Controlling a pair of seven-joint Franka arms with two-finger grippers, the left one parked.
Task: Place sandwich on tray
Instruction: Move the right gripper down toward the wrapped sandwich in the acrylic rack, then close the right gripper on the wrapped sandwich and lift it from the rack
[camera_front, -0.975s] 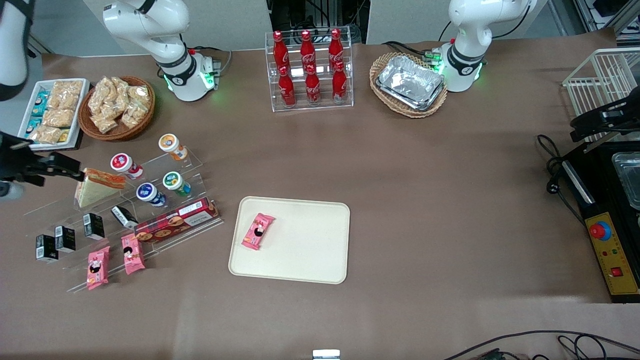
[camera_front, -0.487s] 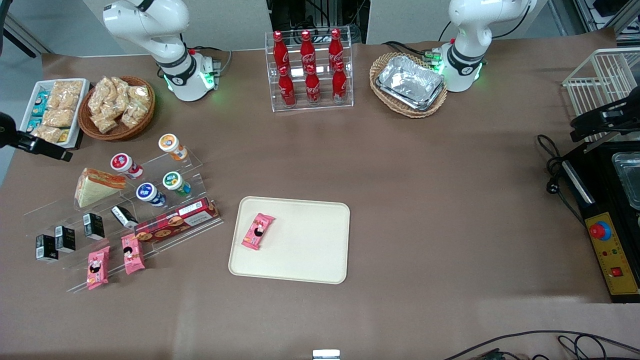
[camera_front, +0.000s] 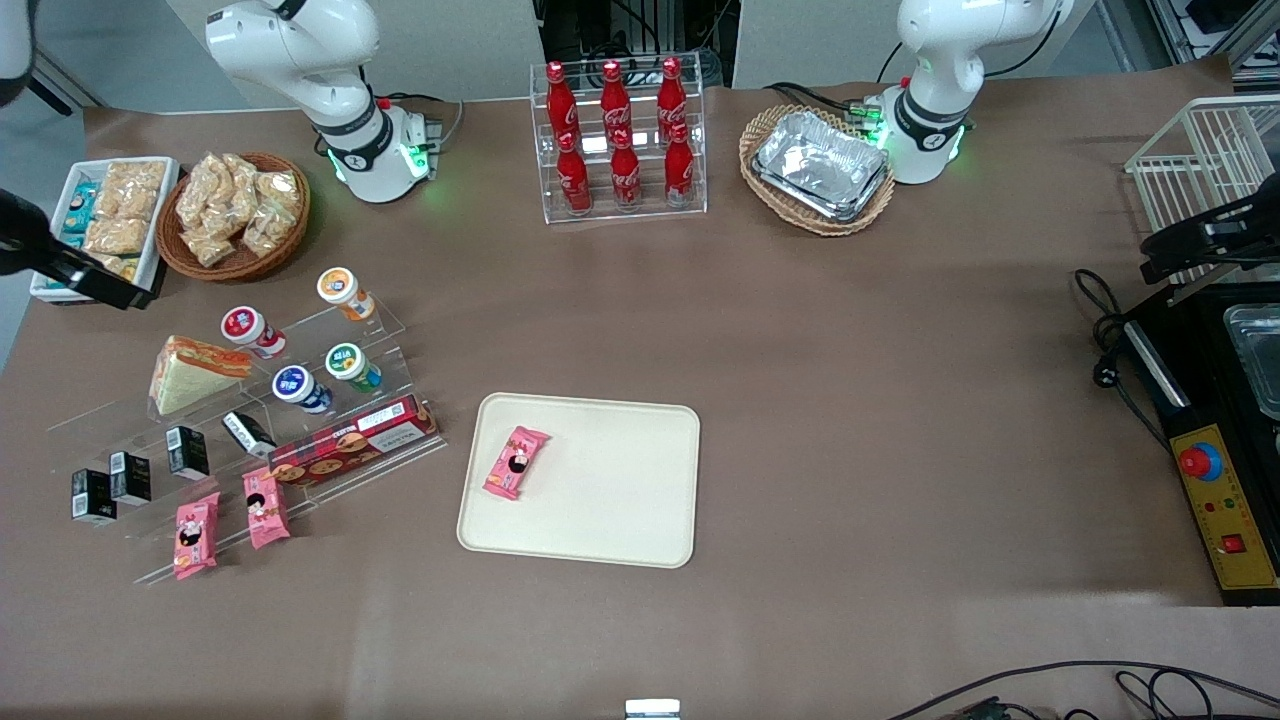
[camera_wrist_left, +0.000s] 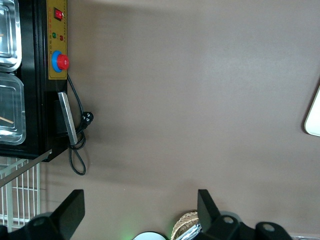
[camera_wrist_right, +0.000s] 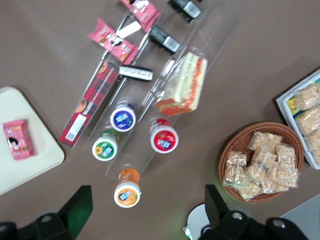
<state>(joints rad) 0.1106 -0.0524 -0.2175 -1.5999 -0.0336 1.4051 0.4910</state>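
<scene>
My gripper is going to grab the sandwich next by the middle of its filled side (camera_front: 209, 359), and it will then place the sandwich on the cream tray (camera_front: 610, 500).
The sandwich (camera_front: 195, 372), a pale wedge with orange-red filling in clear wrap, lies on the top step of a clear acrylic stand toward the working arm's end of the table; it also shows in the right wrist view (camera_wrist_right: 182, 85). The cream tray (camera_front: 610, 500) lies flat mid-table, nearer the front camera, with one pink snack packet (camera_front: 516, 462) on it; its corner shows in the wrist view (camera_wrist_right: 22, 167). My gripper (camera_front: 95, 285) hangs high above the table edge, farther from the front camera than the sandwich, apart from it. In the wrist view the gripper (camera_wrist_right: 147, 210) is open and empty.
The stand also holds small round cups (camera_front: 300, 388), black packets (camera_front: 130, 478), a red biscuit box (camera_front: 352, 440) and pink packets (camera_front: 230, 520). A wicker basket of snack bags (camera_front: 232, 215) and a white snack box (camera_front: 105, 225) stand close under the gripper. Cola bottles (camera_front: 618, 135) stand at the back.
My gripper has drawn away from the sandwich, rising and moving farther from the front camera toward the white snack box. The sandwich stays on the stand.
</scene>
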